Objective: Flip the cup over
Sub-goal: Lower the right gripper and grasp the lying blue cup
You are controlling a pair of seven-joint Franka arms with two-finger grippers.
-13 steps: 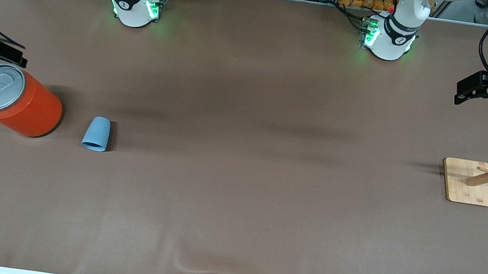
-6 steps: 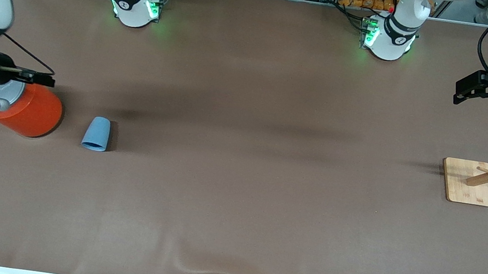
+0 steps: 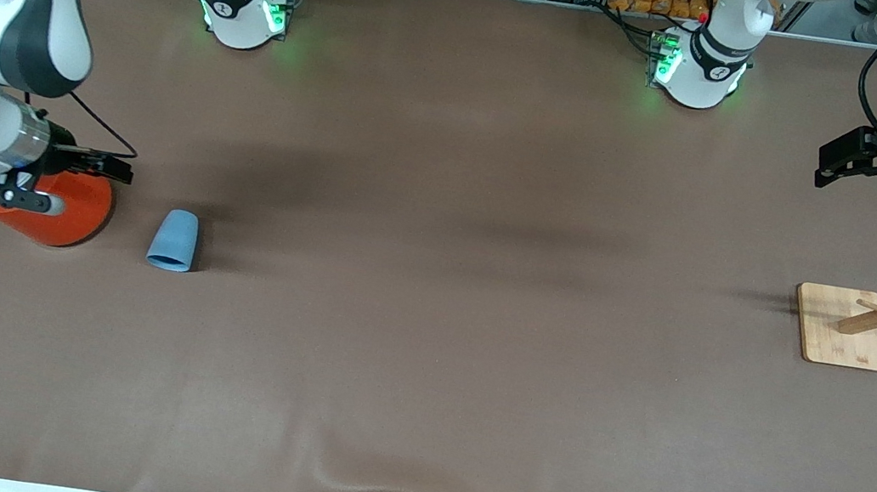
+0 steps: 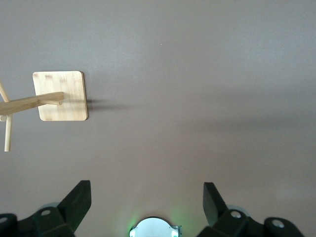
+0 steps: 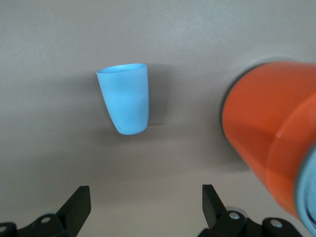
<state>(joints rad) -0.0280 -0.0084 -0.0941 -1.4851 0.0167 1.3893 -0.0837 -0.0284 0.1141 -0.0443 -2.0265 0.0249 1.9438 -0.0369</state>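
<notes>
I will flip the light-blue cup, so my right gripper will grab it around its tapered body (image 3: 176, 233) next. That keeps the cup's rim (image 3: 167, 263) free.
The small light-blue cup (image 3: 174, 240) seems to lie on its side on the brown table, wide rim toward the front camera, beside the orange can (image 3: 69, 216). It also shows in the right wrist view (image 5: 125, 103), its inside partly visible at the rim. My right gripper (image 3: 110, 167) hangs open and empty over the can's edge on the cup's side; in its wrist view (image 5: 145, 207) the fingers stand wide apart, short of the cup. My left gripper (image 3: 832, 164) waits open and empty (image 4: 146, 202) in the air at the left arm's end of the table.
The large orange can (image 5: 269, 148) stands close beside the cup, largely covered by my right wrist in the front view. A wooden rack on a square base (image 3: 843, 327) stands at the left arm's end and shows in the left wrist view (image 4: 61, 95).
My right arm has swung in from the table's end over the orange can toward the cup, covering the can's lid. The cup and the left arm have not moved.
</notes>
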